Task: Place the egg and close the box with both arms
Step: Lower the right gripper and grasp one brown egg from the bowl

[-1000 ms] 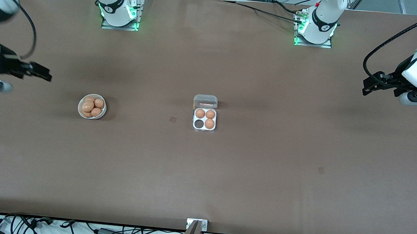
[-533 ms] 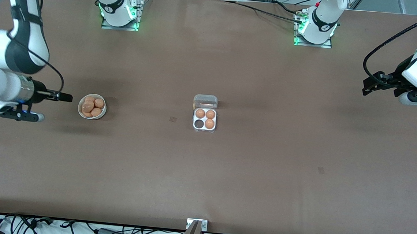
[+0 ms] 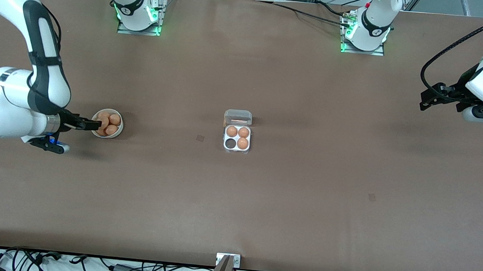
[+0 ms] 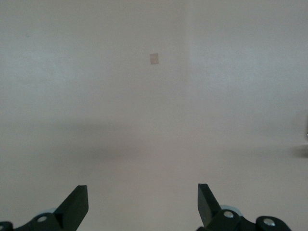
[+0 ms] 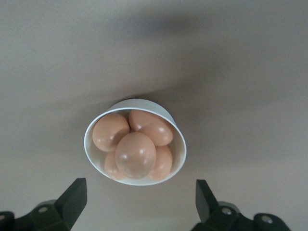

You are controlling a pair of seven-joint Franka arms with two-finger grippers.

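Observation:
My right gripper's fingers are still short of the white bowl and its top egg, so it is too early to close, as closing now would miss. I should lower the gripper about 4 cm first, then close on the egg.
The box [image 3: 236, 151] sits mid-table with its clear lid [image 3: 238, 118] open and lying back toward the robots' bases. Three brown eggs [image 3: 242, 143] fill three cells, and one cell [image 3: 230, 143] is empty. More eggs [image 3: 113, 120] lie in a round white bowl [image 3: 120, 129] toward the right arm's end. My right gripper [image 3: 93, 124] is open and empty over the bowl's edge. In the right wrist view its fingers [image 5: 77, 192] flank the table just short of the bowl [image 5: 182, 144] and the eggs [image 5: 136, 155]. My left gripper [image 3: 429, 99] waits open over the left arm's end.
The left wrist view shows my open left gripper [image 4: 140, 197] over bare brown table with a small tan patch [image 4: 154, 58]. Two small patches [image 3: 200, 138] mark the table, one between the bowl and the box and one on the left arm's side of the box, nearer to the front camera [image 3: 372, 197].
My right arm has lowered its gripper toward the bowl of eggs. The left arm, the box and the bowl have not moved.

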